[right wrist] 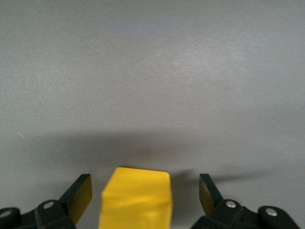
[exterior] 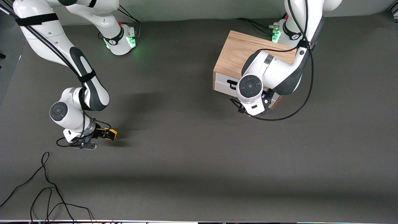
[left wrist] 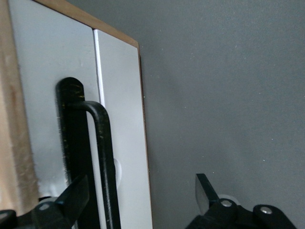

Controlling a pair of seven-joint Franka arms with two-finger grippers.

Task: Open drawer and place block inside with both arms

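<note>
Next, my right gripper takes hold of the yellow block by its opposite sides. Then it places the block inside the drawer (exterior: 222, 86).
The light oak cabinet (exterior: 239, 53) stands by the left arm's base. Its drawer (exterior: 222, 86) has a white front and a black bar handle (exterior: 231, 84) and looks shut. My left gripper (left wrist: 140, 193) is open in front of the drawer, with the handle (left wrist: 102, 152) between its fingers, close to one finger (left wrist: 76, 195). In the front view the left wrist hides part of it. The yellow block (exterior: 112, 134) sits on the table toward the right arm's end. My right gripper (exterior: 105, 133) is open around the block (right wrist: 137, 200), with a gap on each side.
Loose black cables (exterior: 46, 186) lie on the grey table near the front camera at the right arm's end. The left arm's cable (exterior: 286, 117) loops over the table just in front of the cabinet.
</note>
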